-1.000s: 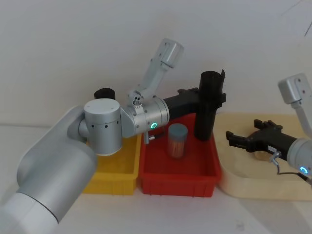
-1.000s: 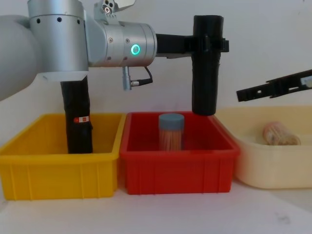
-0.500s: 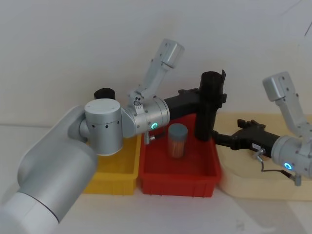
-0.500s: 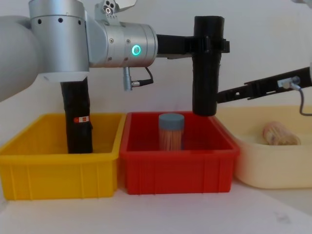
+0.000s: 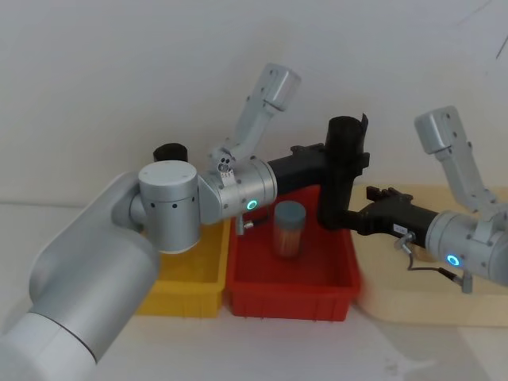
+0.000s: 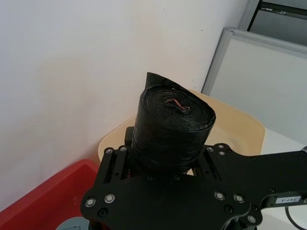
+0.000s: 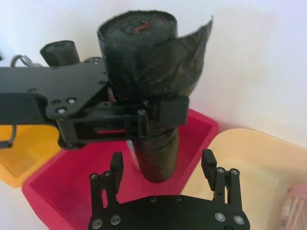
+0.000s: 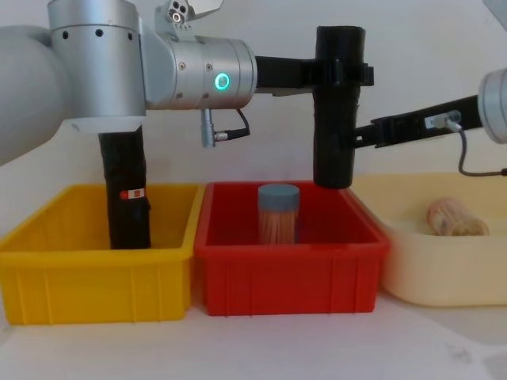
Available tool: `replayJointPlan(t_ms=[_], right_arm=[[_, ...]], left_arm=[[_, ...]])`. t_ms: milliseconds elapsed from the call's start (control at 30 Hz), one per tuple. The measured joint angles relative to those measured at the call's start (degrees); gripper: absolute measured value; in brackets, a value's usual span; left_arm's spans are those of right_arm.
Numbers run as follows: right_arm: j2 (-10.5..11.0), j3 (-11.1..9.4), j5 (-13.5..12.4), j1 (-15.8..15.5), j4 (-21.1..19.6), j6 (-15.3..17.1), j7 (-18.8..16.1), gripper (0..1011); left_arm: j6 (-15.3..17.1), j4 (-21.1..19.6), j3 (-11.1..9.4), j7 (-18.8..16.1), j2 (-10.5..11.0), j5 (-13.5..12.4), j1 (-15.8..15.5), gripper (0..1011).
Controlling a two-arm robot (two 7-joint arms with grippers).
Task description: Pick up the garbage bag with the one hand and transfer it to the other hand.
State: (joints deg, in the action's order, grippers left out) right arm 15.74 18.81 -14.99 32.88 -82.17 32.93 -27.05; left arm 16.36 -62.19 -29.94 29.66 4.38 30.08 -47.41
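I should next grab the garbage bag by its bare lower half [image 8: 334,152] [image 7: 157,160] with my right gripper to transfer it, since my left gripper's fingers already cover its upper half.
The garbage bag [image 5: 343,171], a tall plain black roll, hangs upright above the back right of the red bin [image 5: 290,298]. My left gripper [image 5: 351,161], on the green-lit arm, is shut on the roll's upper half [image 8: 339,73]. My right gripper [image 5: 361,216], on the blue-lit arm, reaches in from the right at the level of the roll's lower part [image 8: 360,136]. In the right wrist view its fingers [image 7: 116,167] stand open, one on each side of the bag's lower end [image 7: 153,158], with a gap on both sides. The bag's top [image 6: 172,108] stands in the middle of the left wrist view.
A yellow bin [image 8: 95,277] at the left holds a second black roll with a red-and-white sticker [image 8: 127,190]. A jar with a grey-blue lid [image 8: 278,214] stands in the red bin. A cream tray [image 8: 444,277] at the right holds a jar of toothpicks lying on its side.
My right gripper has swung left from over the cream tray to the bag's lower part. The left gripper and the bag have stayed still.
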Motion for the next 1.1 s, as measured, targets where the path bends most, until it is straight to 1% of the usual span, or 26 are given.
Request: replayJointPlan(t_ms=[267, 467, 500, 600, 833, 867, 967, 1000, 1100], right_arm=[[-1.1, 0.8, -0.8, 1.4, 1.8, -0.3, -0.6, 1000], [-2.0, 1.5, -0.9, 2.7, 4.2, -1.3, -0.7, 1000], [-2.4, 1.8, -0.9, 3.3, 5.5, -1.8, -0.7, 1000], [-2.9, 2.1, -0.9, 4.0, 6.6, -2.3, -0.6, 1000], [-4.2, 2.9, -0.7, 5.6, 9.7, -4.0, 0.2, 999], [-4.4, 3.0, -0.6, 5.9, 10.2, -4.2, 0.4, 969], [-4.7, 3.1, -0.5, 6.2, 10.9, -4.6, 0.5, 932], [-4.7, 3.2, -0.5, 6.3, 11.0, -4.7, 0.6, 891], [-5.0, 3.3, -0.4, 6.7, 11.8, -5.1, 0.8, 815]], left_arm=[[0.0, 0.0, 0.0, 0.0, 0.0, 0.0, 0.0, 529], [0.0, 0.0, 0.0, 0.0, 0.0, 0.0, 0.0, 529], [0.0, 0.0, 0.0, 0.0, 0.0, 0.0, 0.0, 529], [0.0, 0.0, 0.0, 0.0, 0.0, 0.0, 0.0, 529], [0.0, 0.0, 0.0, 0.0, 0.0, 0.0, 0.0, 529], [0.0, 0.0, 0.0, 0.0, 0.0, 0.0, 0.0, 529], [0.0, 0.0, 0.0, 0.0, 0.0, 0.0, 0.0, 529], [0.0, 0.0, 0.0, 0.0, 0.0, 0.0, 0.0, 528], [0.0, 0.0, 0.0, 0.0, 0.0, 0.0, 0.0, 529]])
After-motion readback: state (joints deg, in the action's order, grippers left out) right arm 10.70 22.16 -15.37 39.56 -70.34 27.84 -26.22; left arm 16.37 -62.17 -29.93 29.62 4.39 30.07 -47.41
